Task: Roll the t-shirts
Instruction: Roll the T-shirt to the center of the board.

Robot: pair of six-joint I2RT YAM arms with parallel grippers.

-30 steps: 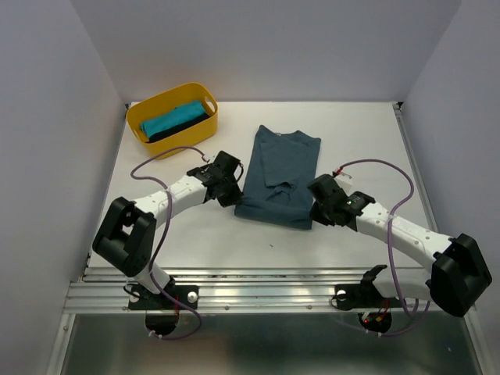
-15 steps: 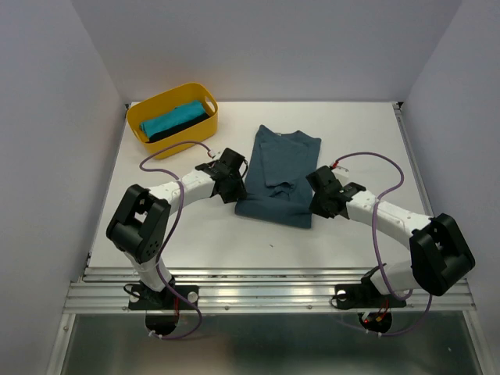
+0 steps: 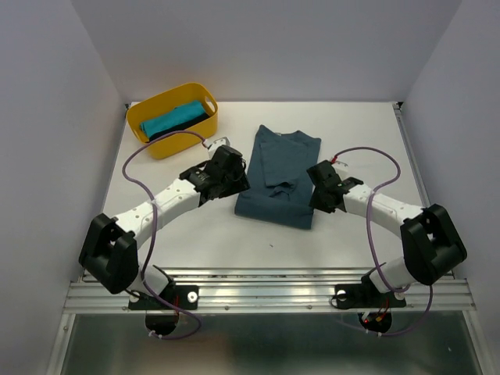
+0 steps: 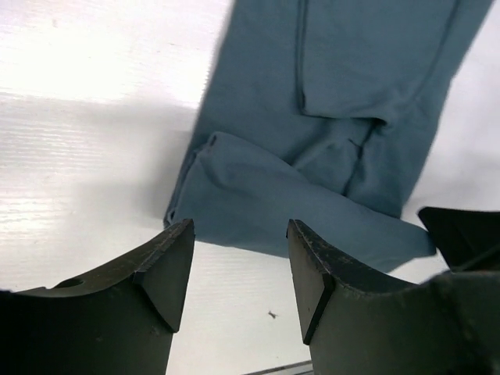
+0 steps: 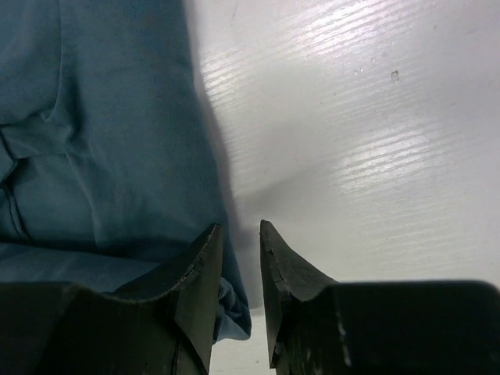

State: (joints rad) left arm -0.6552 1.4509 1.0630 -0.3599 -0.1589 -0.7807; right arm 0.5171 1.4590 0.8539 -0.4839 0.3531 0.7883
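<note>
The robot needs to roll the t-shirt, so its right gripper should next take hold of the slate-blue t-shirt's doubled-over near hem (image 3: 309,214) (image 5: 233,307) at the t-shirt's side edge opposite the left gripper.
A slate-blue t-shirt (image 3: 283,160) lies folded into a long strip at the table's middle, its near hem doubled over into a small fold (image 4: 258,195). My left gripper (image 3: 237,180) hovers at its near-left edge, open and empty, with bare table between the jaws (image 4: 240,234). At the strip's right edge, my right gripper (image 3: 319,193) stands narrowly open (image 5: 241,230). The shirt's edge (image 5: 101,133) lies beside its left finger (image 5: 195,273), not pinched. A turquoise t-shirt (image 3: 173,119) and a black one (image 3: 190,125) lie rolled in the yellow basket.
The yellow basket (image 3: 176,141) stands at the far left of the white table (image 3: 359,133). Grey walls close in the left, right and back. A metal rail (image 3: 266,293) runs along the near edge by the arm bases.
Both grippers were shut at the shirt's near corners and have opened, letting go of the cloth. Both have shifted a little farther along the shirt's sides.
</note>
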